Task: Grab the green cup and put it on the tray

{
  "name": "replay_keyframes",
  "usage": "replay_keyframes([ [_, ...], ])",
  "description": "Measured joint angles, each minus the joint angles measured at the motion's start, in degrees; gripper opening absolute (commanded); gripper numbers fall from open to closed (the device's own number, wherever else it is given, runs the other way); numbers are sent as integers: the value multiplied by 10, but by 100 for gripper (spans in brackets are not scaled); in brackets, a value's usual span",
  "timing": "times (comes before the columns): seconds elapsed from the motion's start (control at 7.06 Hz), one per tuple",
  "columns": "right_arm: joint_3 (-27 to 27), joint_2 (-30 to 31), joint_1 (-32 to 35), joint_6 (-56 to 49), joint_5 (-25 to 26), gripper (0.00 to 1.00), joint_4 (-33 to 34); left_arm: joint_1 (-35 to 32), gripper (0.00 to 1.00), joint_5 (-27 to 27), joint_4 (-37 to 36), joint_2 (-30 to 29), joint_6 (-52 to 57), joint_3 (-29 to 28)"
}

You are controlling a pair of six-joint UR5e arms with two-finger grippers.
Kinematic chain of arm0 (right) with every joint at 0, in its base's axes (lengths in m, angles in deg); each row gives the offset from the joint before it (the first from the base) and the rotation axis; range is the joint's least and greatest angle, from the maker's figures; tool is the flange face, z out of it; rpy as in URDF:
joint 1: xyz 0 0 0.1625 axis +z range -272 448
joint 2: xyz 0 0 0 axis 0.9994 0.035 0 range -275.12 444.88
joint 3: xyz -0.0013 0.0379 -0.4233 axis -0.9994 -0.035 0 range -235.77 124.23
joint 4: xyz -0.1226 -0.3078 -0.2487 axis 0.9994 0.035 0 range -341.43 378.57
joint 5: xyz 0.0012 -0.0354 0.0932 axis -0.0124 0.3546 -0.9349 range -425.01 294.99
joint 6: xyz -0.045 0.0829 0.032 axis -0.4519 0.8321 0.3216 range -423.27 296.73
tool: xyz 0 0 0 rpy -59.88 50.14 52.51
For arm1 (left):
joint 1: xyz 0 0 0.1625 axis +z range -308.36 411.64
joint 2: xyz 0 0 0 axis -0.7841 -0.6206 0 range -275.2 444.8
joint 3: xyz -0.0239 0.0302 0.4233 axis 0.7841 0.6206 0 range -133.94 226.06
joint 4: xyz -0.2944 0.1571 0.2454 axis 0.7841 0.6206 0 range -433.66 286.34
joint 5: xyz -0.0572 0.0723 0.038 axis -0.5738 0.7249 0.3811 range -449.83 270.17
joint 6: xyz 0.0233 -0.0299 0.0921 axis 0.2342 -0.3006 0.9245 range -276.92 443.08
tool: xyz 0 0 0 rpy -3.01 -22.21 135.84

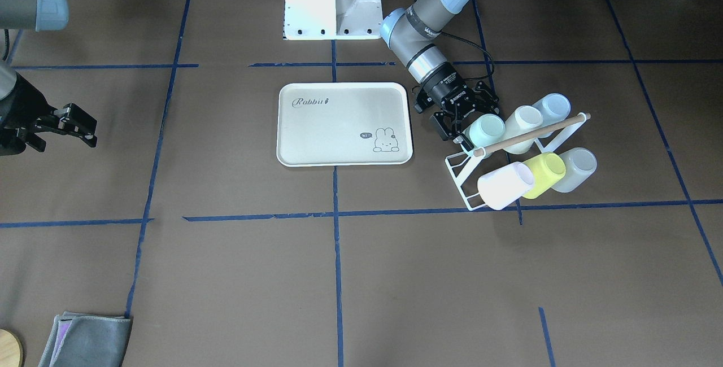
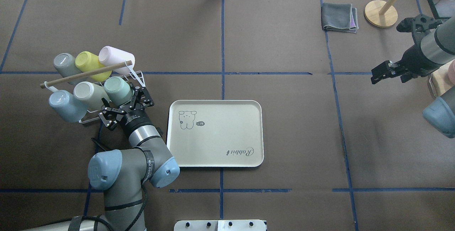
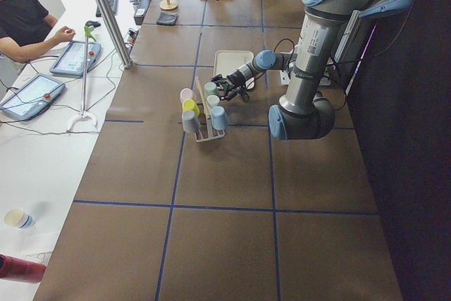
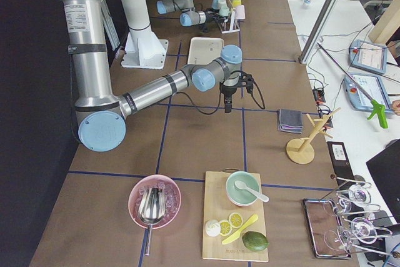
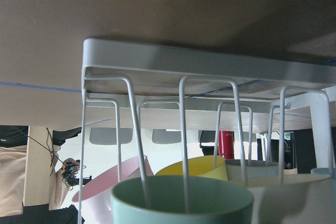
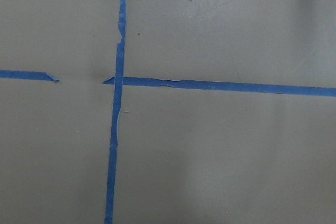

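My left gripper grabs the pale mint-green cup (image 5: pixel 182 181) around its sides next, to put it on the tray.
The green cup (image 1: pixel 487 130) is a pale mint tumbler that hangs mouth down, tilted, on a white wire rack (image 1: pixel 460 178), at the end nearest the tray. It also shows in the overhead view (image 2: pixel 118 88), and its rim fills the bottom of the left wrist view (image 5: pixel 181 198). My left gripper (image 1: pixel 471 121) is open around the cup's body, with one finger on each side. The cream tray (image 1: pixel 339 130) with "Rabbit" script lies flat beside the rack (image 2: pixel 220 128). My right gripper (image 2: pixel 384 71) is open and empty, far off on the other side (image 1: pixel 73 124).
The rack also holds a cream cup (image 1: pixel 522 121), a pale blue cup (image 1: pixel 552 107), a pink cup (image 1: pixel 504 185), a yellow-green cup (image 1: pixel 543 174) and a grey cup (image 1: pixel 576 169), under a wooden rod (image 1: pixel 531 135). A folded grey cloth (image 2: pixel 339 17) and a wooden stand (image 2: pixel 380 13) sit far right.
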Motion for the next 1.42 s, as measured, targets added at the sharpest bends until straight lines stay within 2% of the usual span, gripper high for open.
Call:
replay_keyframes([
  [0.28, 0, 0, 1, 1, 0, 100, 0, 0, 79, 0, 1, 0, 0, -1],
  [0.42, 0, -1, 0, 1, 0, 100, 0, 0, 62, 0, 1, 0, 0, -1],
  [0.71, 0, -1, 1, 2, 0, 100, 0, -1, 44, 0, 1, -3, -1, -1],
  [1.42, 0, -1, 2, 3, 0, 100, 0, -13, 43, 1, -1, -5, -1, 9],
])
